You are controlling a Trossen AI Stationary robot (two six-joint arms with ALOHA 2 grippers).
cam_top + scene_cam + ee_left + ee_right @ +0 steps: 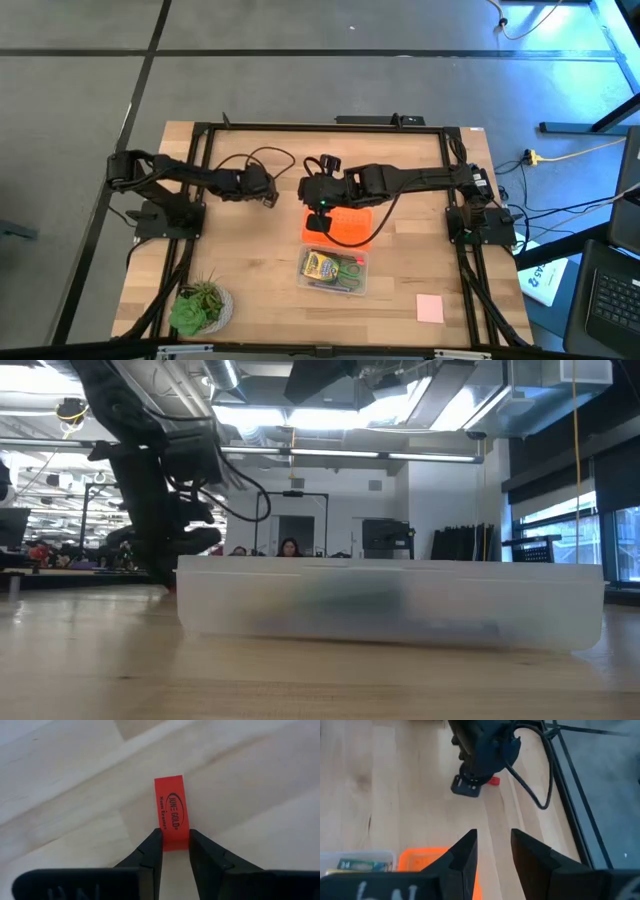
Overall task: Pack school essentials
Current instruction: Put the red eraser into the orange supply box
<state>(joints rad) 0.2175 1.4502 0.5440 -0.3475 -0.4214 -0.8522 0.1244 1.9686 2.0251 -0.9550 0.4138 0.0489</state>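
Note:
The red eraser (171, 807) is over the wood, well short of the clear case. The eraser needs to move about 12 cm across, toward the side of the table with the plant, before my left gripper lets go of it.
The tiny red eraser (171, 807) has black print on it and sticks out beyond the fingertips of my left gripper (172, 837), which is shut on it over the table's left-middle (269, 197). From the right wrist view the eraser (494, 781) shows beside that gripper. My right gripper (494, 842) is open and empty, hovering over the orange lid (350, 226) at the table's centre (318, 220). The clear case (333, 272) lies nearer. It holds the yellow-green crayon box (320, 266) and green-handled scissors (350, 272). The pink note pad (430, 308) lies flat near the right near corner. My left gripper pinches the red eraser by its near end (173, 839) between the two fingertips. Most of the eraser's length juts forward past them, in line with the fingers. Bare wood shows beneath it. I cannot tell whether the eraser touches the table.
A small green potted plant (201, 306) stands at the near left corner. The clear case (390, 605) fills the front of the low view. Black frame rails (462, 250) run along the table's sides, and cables (255, 158) trail near the far edge.

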